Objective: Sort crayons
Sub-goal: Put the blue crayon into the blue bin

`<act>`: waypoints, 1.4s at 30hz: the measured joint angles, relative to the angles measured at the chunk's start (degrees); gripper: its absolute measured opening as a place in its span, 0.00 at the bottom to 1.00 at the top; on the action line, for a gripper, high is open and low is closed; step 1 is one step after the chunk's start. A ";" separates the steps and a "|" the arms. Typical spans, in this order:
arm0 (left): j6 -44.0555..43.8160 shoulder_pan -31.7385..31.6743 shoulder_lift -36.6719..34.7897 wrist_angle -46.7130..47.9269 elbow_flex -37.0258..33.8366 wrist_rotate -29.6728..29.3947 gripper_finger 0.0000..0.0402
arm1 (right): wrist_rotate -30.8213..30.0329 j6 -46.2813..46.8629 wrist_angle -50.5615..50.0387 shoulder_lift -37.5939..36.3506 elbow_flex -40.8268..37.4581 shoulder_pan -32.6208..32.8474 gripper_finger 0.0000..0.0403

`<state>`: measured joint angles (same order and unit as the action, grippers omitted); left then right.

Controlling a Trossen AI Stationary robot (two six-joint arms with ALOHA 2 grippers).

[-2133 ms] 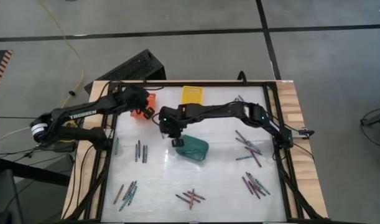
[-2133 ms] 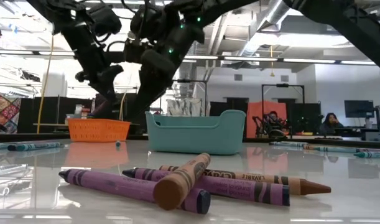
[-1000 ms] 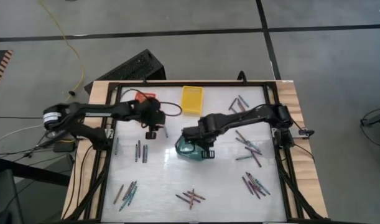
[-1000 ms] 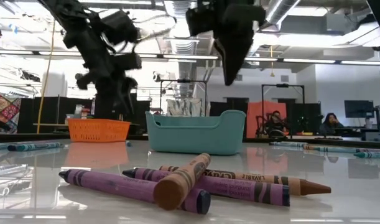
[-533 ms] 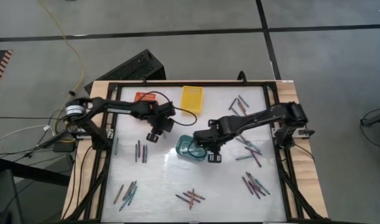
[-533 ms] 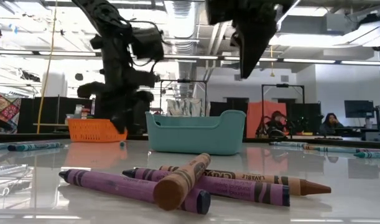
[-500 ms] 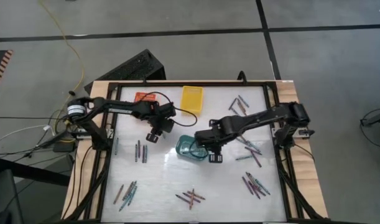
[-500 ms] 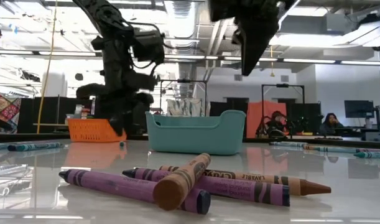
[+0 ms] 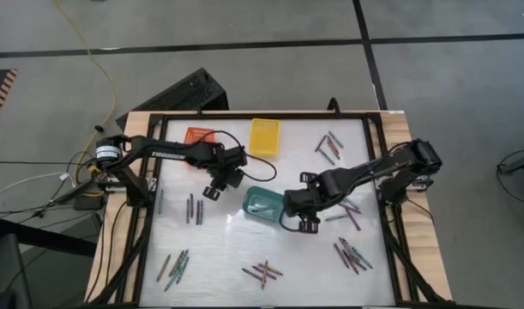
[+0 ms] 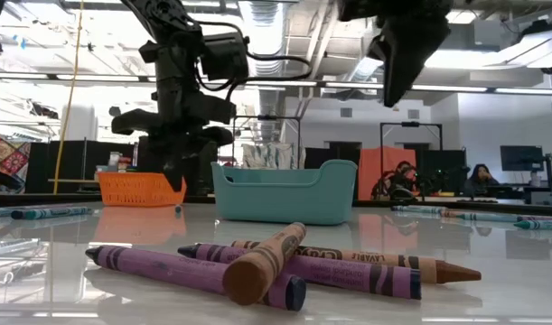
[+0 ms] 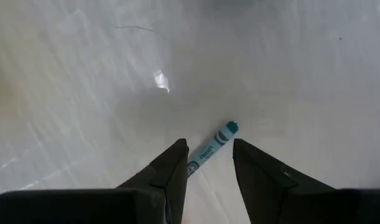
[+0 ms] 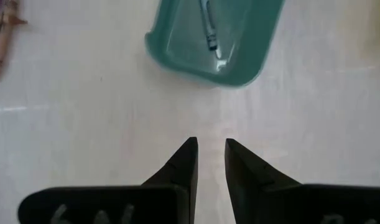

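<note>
The body (image 11: 205, 153) of the teal crayon slants under one finger, so it isn't time to close yet. My left gripper should turn and go down first, then close on the teal crayon.
Crayons lie on the white table in loose groups: near middle (image 9: 262, 273), near left (image 9: 174, 264), left (image 9: 193, 209), right (image 9: 343, 202), near right (image 9: 352, 256), far right (image 9: 328, 146). My left gripper (image 9: 214, 190) is open just above the table. Its fingers stand on either side of a teal crayon (image 11: 211, 148) that lies flat, without touching it. My right gripper (image 9: 309, 225) is open by a narrow gap and empty, just right of the teal basket (image 9: 266, 204). One teal crayon (image 12: 208, 31) lies in that basket.
An orange basket (image 9: 199, 136) and a yellow basket (image 9: 264, 136) stand at the far edge. A black frame (image 9: 150, 215) runs around the table. In the low view, purple and brown crayons (image 10: 285, 266) lie in front, with the teal basket (image 10: 285, 191) behind them.
My right gripper has moved away from over the teal basket toward the table's right and near edges. My left gripper has shifted a little toward the right. The crayons and baskets have stayed in place.
</note>
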<state>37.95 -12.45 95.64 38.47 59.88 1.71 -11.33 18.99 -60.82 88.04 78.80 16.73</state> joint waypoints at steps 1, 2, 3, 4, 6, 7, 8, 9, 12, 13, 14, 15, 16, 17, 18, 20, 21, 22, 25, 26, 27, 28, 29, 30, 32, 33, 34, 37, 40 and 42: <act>0.32 0.21 0.00 0.23 0.00 -0.54 0.30 | -0.26 0.39 0.04 -0.19 -0.29 0.33 0.20; 0.49 0.42 0.00 0.57 0.00 -1.07 0.30 | -0.50 0.68 0.06 -0.49 -0.51 0.65 0.20; 0.68 0.49 0.00 0.74 0.00 -1.68 0.30 | -0.66 0.98 0.09 -0.81 -0.69 0.95 0.20; 0.89 0.58 0.00 0.76 0.00 -2.12 0.30 | -0.70 1.34 0.07 -1.07 -0.77 1.20 0.20; 1.82 0.61 0.00 0.76 0.00 -3.00 0.30 | -0.88 1.89 0.06 -1.31 -0.78 1.62 0.20; 2.30 0.59 0.00 0.75 0.00 -3.73 0.30 | -0.89 2.08 0.00 -1.59 -0.78 1.86 0.20; 2.94 0.59 0.00 0.79 0.00 -4.29 0.30 | -0.88 2.23 0.11 -1.65 -0.78 2.12 0.20; 3.50 0.59 0.00 0.89 0.00 -4.60 0.30 | -0.88 2.34 0.21 -1.65 -0.78 2.24 0.20; 4.89 0.57 0.01 1.08 0.00 -4.59 0.30 | -0.84 2.50 0.21 -1.65 -0.79 2.54 0.20; 5.34 0.57 0.02 1.20 0.00 -4.48 0.30 | -0.84 2.63 0.22 -1.65 -0.80 2.56 0.20; 5.94 0.57 0.02 1.50 0.00 -4.36 0.30 | -0.87 2.64 0.22 -1.65 -0.80 2.68 0.20; 6.54 0.57 0.02 1.82 0.00 -4.06 0.30 | -0.86 2.66 0.21 -1.65 -0.80 2.80 0.20; 6.85 0.57 0.02 2.04 0.00 -3.87 0.30 | -0.88 2.64 0.22 -1.65 -0.80 2.78 0.20; 7.27 0.59 0.04 2.15 0.00 -3.72 0.30 | -0.88 2.66 0.26 -1.65 -0.80 2.65 0.20; 7.64 0.57 0.04 2.30 0.00 -3.66 0.30 | -0.88 2.68 0.26 -1.65 -0.80 2.64 0.20; 8.57 0.43 0.40 2.28 0.00 -3.64 0.30 | -0.86 2.67 0.46 -1.63 -0.80 2.68 0.20; 8.76 0.39 1.02 1.54 0.00 -3.64 0.30 | -0.86 2.66 0.67 -1.63 -0.80 2.69 0.20; 8.72 0.30 1.71 0.80 0.00 -3.55 0.30 | -0.86 2.66 0.93 -1.63 -0.80 2.69 0.20; 8.62 0.19 4.85 0.66 0.00 -3.51 0.30 | -0.86 2.68 1.64 -1.63 -0.80 2.73 0.20; 8.29 0.19 5.97 1.00 0.10 -3.47 0.30 | -0.86 2.68 1.70 -1.63 -0.80 2.73 0.20; 7.84 0.28 6.43 0.69 0.31 -3.64 0.30 | -0.86 2.93 1.67 -1.61 -0.80 2.84 0.20; 7.01 0.35 6.75 0.77 0.28 -3.65 0.30 | -0.86 3.25 1.66 -1.60 -0.80 2.96 0.20; 6.53 0.36 7.10 0.80 0.38 -3.63 0.29 | -0.86 3.48 1.62 -1.60 -0.80 3.06 0.20; 6.17 0.41 7.16 1.05 0.37 -3.58 0.29 | -0.85 3.49 1.53 -1.58 -0.80 3.11 0.20; 5.51 0.44 7.17 1.14 0.35 -3.50 0.26 | -0.84 3.54 1.49 -1.58 -0.82 3.17 0.20; 5.27 0.48 7.17 1.29 0.31 -3.51 0.24 | -0.84 3.54 1.49 -1.58 -0.82 3.17 0.20; 5.24 0.56 7.01 1.59 0.33 -3.49 0.21 | -0.84 3.53 1.49 -1.58 -0.82 3.17 0.20; 5.51 1.22 6.91 1.99 0.23 -3.25 0.08 | -0.84 3.55 1.49 -1.58 -0.82 3.15 0.20; 5.11 1.76 6.93 2.15 0.41 -2.41 0.03 | -0.84 4.02 1.31 -1.56 -0.80 3.15 0.20; 4.44 2.15 6.99 2.32 0.76 -2.32 0.02 | -0.81 4.39 1.12 -1.56 -0.82 3.22 0.20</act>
<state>42.39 -10.29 102.62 40.80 60.63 -0.61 -12.14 23.38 -59.69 86.48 77.97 19.95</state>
